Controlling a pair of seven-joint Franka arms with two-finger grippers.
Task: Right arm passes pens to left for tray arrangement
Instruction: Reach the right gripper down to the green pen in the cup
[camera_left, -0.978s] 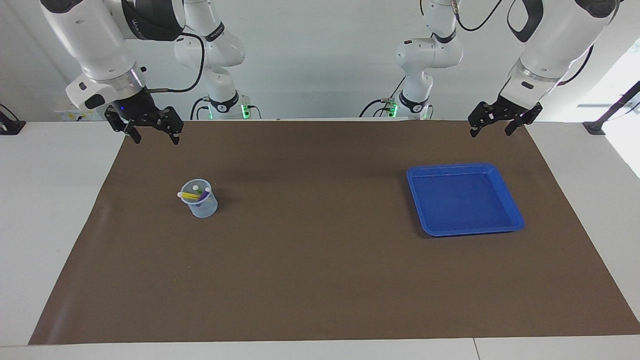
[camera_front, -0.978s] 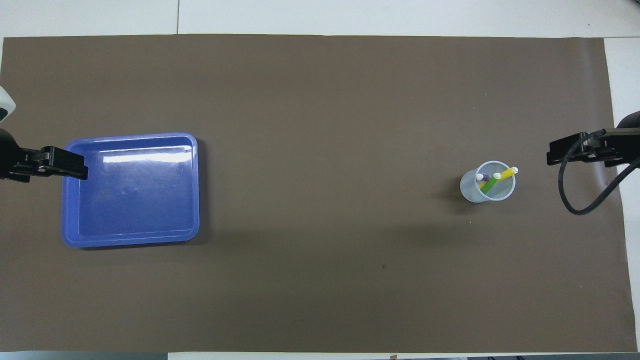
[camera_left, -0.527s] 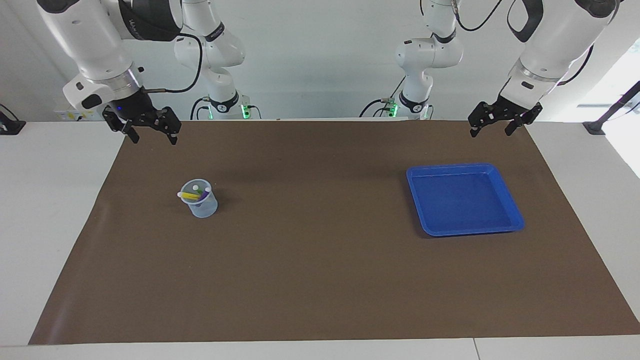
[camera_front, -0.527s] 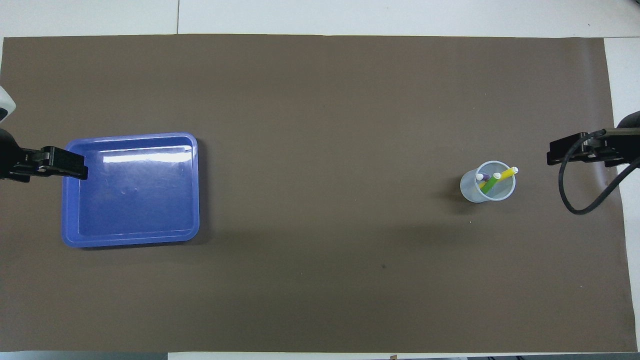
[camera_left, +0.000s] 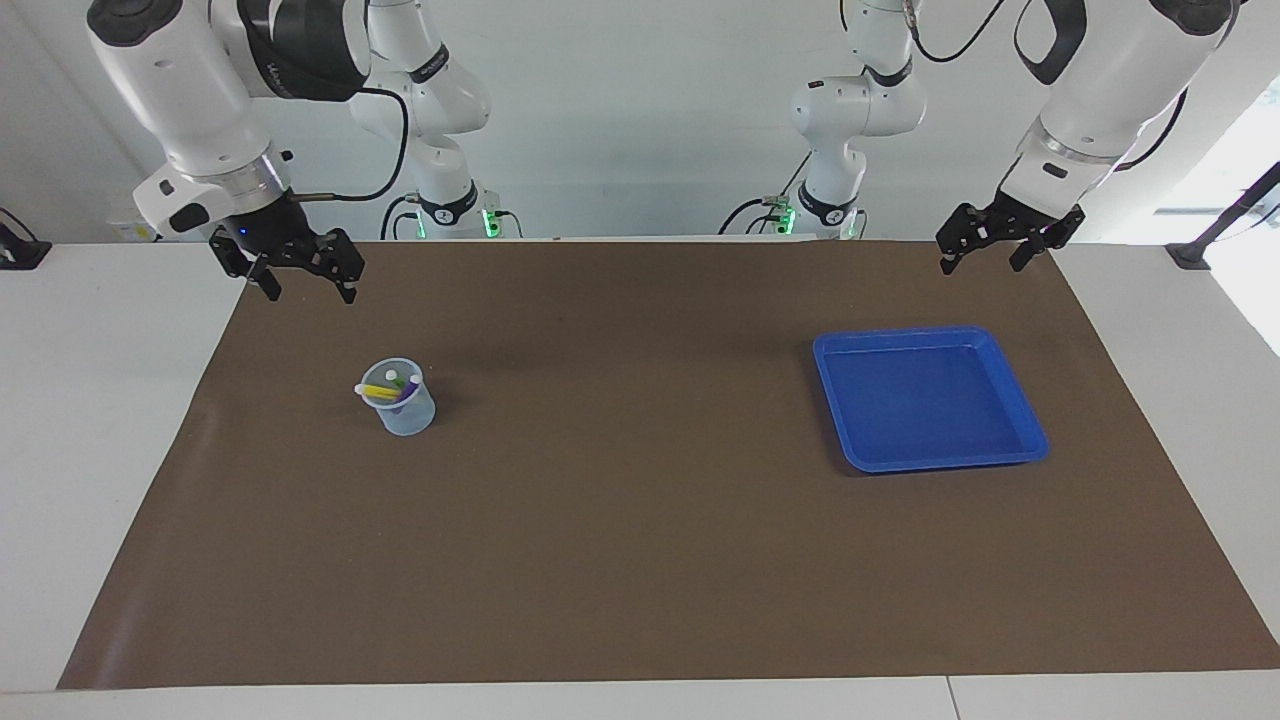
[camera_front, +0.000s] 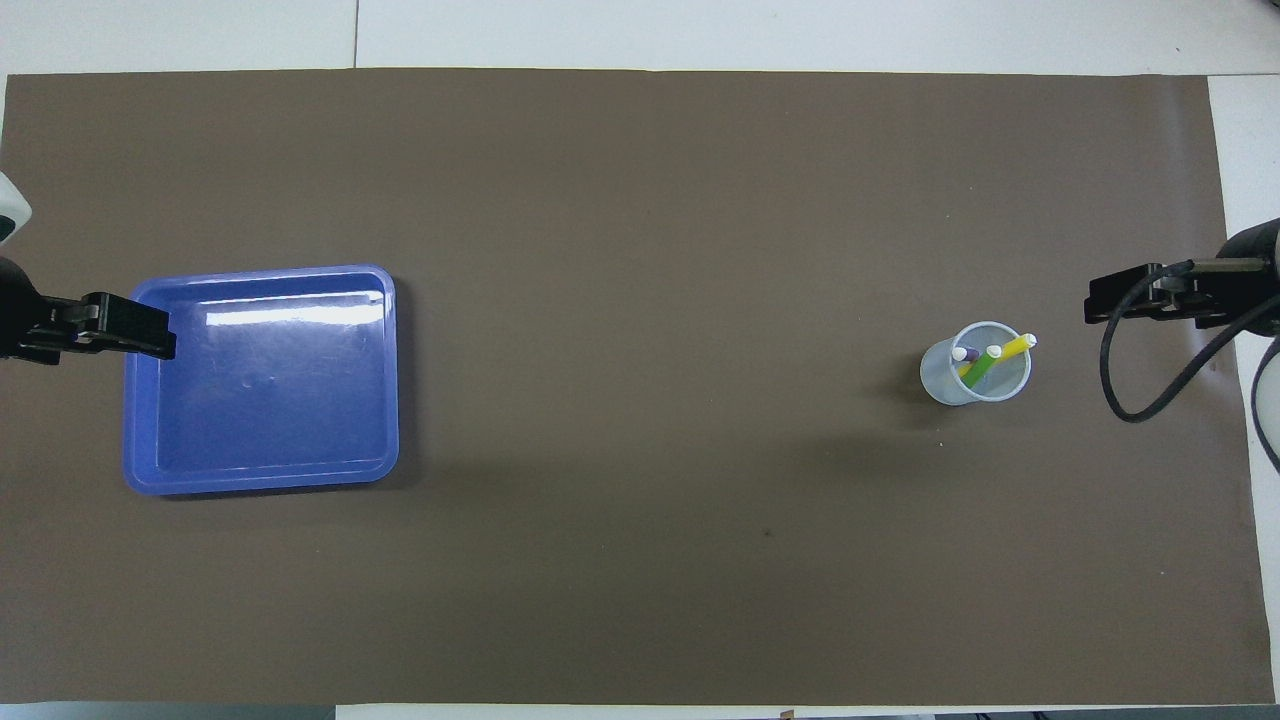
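The right gripper grabs the green pen by its upper end (camera_front: 991, 355) next, since the cup's side wraps the pen's lower part.
Three pens, yellow (camera_front: 1016, 346), green (camera_front: 979, 367) and purple (camera_front: 967, 355), stand in a small translucent cup (camera_left: 408, 412) toward the right arm's end of the mat. My right gripper (camera_left: 308, 290) hangs open and holds nothing, up in the air over the mat's short side at the cup's end, apart from the cup. The blue tray (camera_left: 1030, 432) lies bare toward the left arm's end. My left gripper (camera_left: 982, 262) waits open and holds nothing, in the air over the mat's edge by the robots. In the overhead view the right gripper (camera_front: 1100, 304) and left gripper (camera_front: 150, 335) show at the sides.
A brown mat (camera_left: 640, 540) covers most of the white table. The two arms' own white bases with green lights (camera_left: 440, 150) stand at the robots' end. A black cable (camera_front: 1130, 390) loops from the right wrist.
The right arm has turned a little, and its gripper has shifted slightly toward the cup. The left arm, the cup and the tray have not moved.
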